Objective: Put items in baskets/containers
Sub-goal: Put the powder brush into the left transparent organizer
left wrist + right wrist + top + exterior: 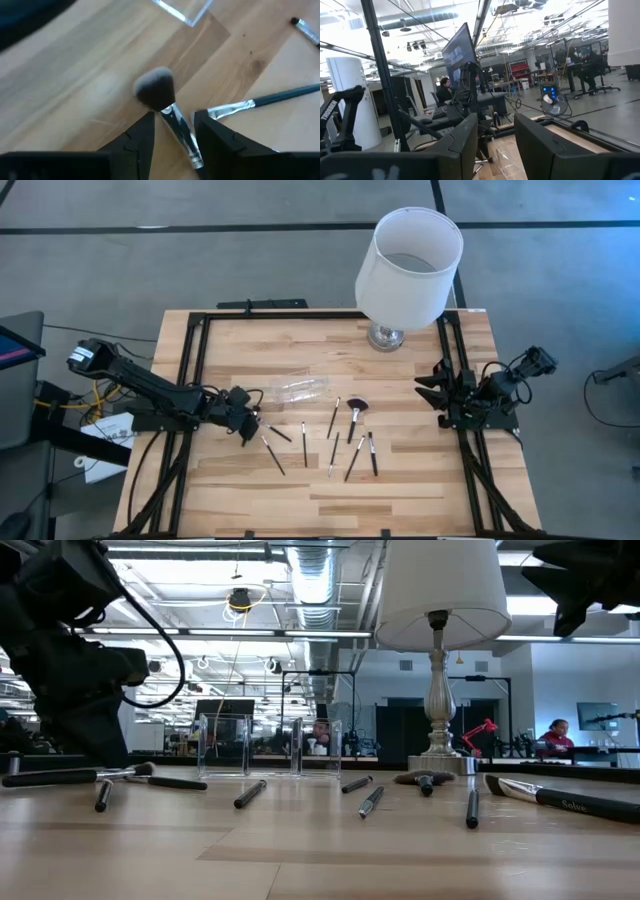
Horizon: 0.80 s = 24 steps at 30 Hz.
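My left gripper grips the makeup brush (181,134) by its bristles next, to put the brush in the clear container.
My left gripper (247,423) is low over the left part of the table and open. In the left wrist view its gripper (175,127) stands astride one makeup brush, which lies flat on the wood with its fluffy grey head (156,91) ahead of the fingertips and its silver ferrule (181,134) between them. A second brush (265,101) lies beside the fingers. More brushes (335,420) are scattered at mid-table. The clear container (300,388) stands upright beyond them. My right gripper (432,392) waits open at the right edge, off the table surface.
A lamp with a white shade (408,260) on a silver base stands at the table's far edge, right of centre. Black frame rails (190,360) run along the table's left and right sides. Bare wood lies along the near edge (320,505).
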Motion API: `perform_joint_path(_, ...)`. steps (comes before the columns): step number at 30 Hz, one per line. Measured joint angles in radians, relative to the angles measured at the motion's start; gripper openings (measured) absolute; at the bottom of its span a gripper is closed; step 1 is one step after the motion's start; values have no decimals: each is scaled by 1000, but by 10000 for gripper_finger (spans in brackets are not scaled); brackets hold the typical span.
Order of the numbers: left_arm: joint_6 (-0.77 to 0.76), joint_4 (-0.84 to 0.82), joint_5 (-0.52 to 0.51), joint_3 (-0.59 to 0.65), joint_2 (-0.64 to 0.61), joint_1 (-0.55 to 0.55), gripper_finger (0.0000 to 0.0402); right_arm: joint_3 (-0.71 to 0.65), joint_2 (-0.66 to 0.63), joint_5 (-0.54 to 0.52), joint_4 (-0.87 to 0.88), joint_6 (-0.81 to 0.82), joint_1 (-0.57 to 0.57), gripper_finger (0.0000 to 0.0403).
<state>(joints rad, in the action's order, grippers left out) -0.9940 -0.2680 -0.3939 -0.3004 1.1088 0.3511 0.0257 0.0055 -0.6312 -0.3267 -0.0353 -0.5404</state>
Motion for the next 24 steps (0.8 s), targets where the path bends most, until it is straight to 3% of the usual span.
perform_joint_path(10, -6, 11, -62, 26, 32, -26, 154, 0, 0, 0, 0, 0, 0, 115)
perform_joint_path(18, -32, 139, -134, 83, 60, -14, 154, 0, 0, 0, 0, 0, 0, 115)
perform_joint_path(21, -32, 142, -156, 84, 66, -9, 140, 0, 0, 0, 1, 0, 0, 115)
perform_joint_path(24, -33, 140, -172, 84, 79, -9, 100, 0, 0, 0, 2, 0, 0, 115)
